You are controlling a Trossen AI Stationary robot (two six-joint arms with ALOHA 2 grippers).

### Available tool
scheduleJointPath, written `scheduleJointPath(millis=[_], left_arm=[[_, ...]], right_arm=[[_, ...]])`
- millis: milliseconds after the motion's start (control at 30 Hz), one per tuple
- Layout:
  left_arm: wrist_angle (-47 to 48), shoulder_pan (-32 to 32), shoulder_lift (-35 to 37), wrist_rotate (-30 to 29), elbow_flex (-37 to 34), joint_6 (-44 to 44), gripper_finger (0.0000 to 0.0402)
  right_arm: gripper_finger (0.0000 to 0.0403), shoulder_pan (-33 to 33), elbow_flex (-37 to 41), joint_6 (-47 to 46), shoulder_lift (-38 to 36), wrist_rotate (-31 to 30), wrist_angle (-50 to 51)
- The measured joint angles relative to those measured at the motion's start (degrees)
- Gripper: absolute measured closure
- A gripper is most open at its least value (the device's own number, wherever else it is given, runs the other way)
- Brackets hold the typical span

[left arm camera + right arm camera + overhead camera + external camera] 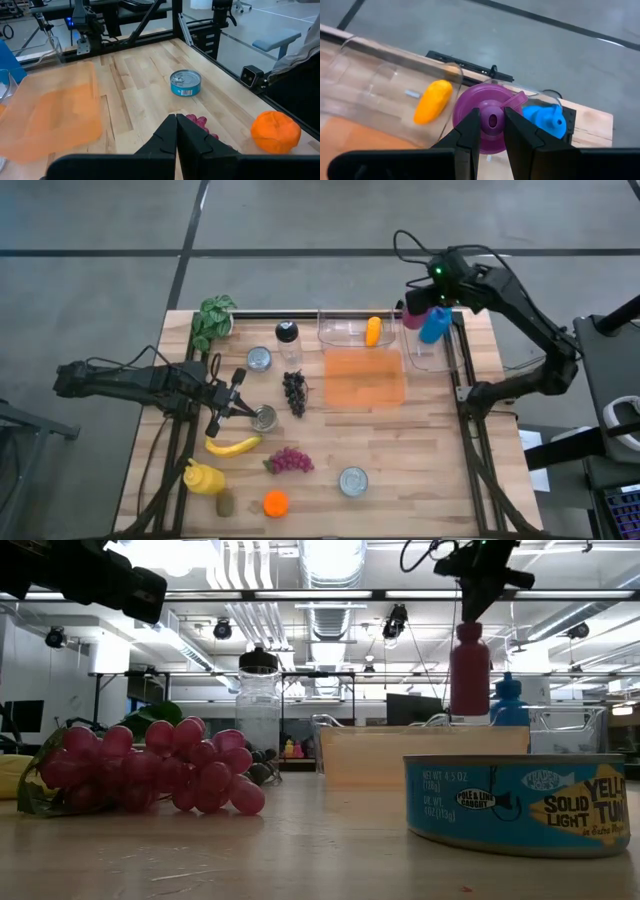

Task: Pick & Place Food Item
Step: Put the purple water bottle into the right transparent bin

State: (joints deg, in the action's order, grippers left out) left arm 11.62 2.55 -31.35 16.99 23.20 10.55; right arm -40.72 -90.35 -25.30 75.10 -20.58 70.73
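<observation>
The purple bottle's lower end (412, 327) hangs above the clear bin in the high view, so if I opened now, it would drop. My right gripper should keep holding and lower the bottle about 9 cm first, then let go.
My right gripper (492, 131) is at the table's far right corner, shut on the cap of a purple bottle (413, 316), which also shows in the low view (470, 670). A blue bottle (435, 326) stands beside it in a clear bin (430, 358). Another clear bin (345, 330) holds an orange carrot-shaped piece (373, 330). My left gripper (232, 402) is shut and empty, above the table's left half, beside a closed can (263, 417). My right gripper pinches the small spout on top of the purple bottle's cap (493, 120) between its two fingers. The fingers come from above, pointing down. The bottle hangs upright below them (470, 680); whether its bottom is clear of the bin, I cannot tell.
An orange bin (365, 377) lies mid-table. Around it lie dark grapes (294, 392), red grapes (290, 460), a banana (233, 445), an orange (275, 502), a tuna can (353, 481), a mustard bottle (203, 478), a black-lidded jar (288, 340) and greens (213, 320).
</observation>
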Motion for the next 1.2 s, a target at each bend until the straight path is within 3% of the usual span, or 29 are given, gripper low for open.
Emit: scheduleJointPath(millis=[767,1200], left_arm=[[-0.02,0.0,0.0,0.0,0.0,-0.04,0.0395],[-0.03,0.01,0.01,0.0,0.0,-0.04,0.0395]], right_arm=[[0.0339,-2.99,0.13,-1.6,3.36,-0.75,-1.93],[0.0339,-2.94,5.49,-3.34,3.61,-1.51,-4.5]])
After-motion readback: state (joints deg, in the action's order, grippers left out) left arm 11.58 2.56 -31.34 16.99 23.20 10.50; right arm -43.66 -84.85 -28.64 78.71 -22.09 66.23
